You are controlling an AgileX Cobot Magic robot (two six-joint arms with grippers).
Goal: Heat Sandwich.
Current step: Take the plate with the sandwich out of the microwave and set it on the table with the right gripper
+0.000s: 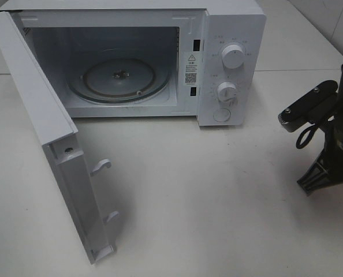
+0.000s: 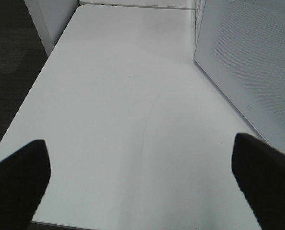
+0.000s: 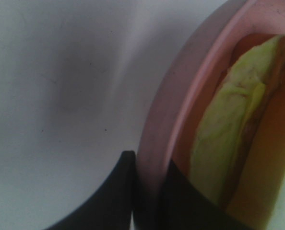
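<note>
The pink plate's rim (image 3: 181,86) is separated from its shadow on the tabletop by a bright gap, so my right gripper needs to keep holding the plate and lower it about 8 cm before letting go.
In the right wrist view the sandwich (image 3: 229,129), with a yellowish-green filling and tan crust, lies on a round pink plate (image 3: 181,96). My right gripper (image 3: 149,162) is shut on the plate's rim, one dark finger (image 3: 116,191) outside and one inside. Plate and sandwich are out of the exterior view; only the right arm (image 1: 321,144) shows at its right edge. The white microwave (image 1: 232,29) stands at the back with its door (image 1: 50,133) swung open to the left and a bare glass turntable (image 1: 119,78) inside. My left gripper (image 2: 141,172) is open and empty over the table.
The open door juts forward over the left of the table, its latch hooks (image 1: 102,166) pointing right. Two control knobs (image 1: 232,56) sit on the microwave's right panel. The left wrist view shows the white table (image 2: 123,105) beside the microwave's open door.
</note>
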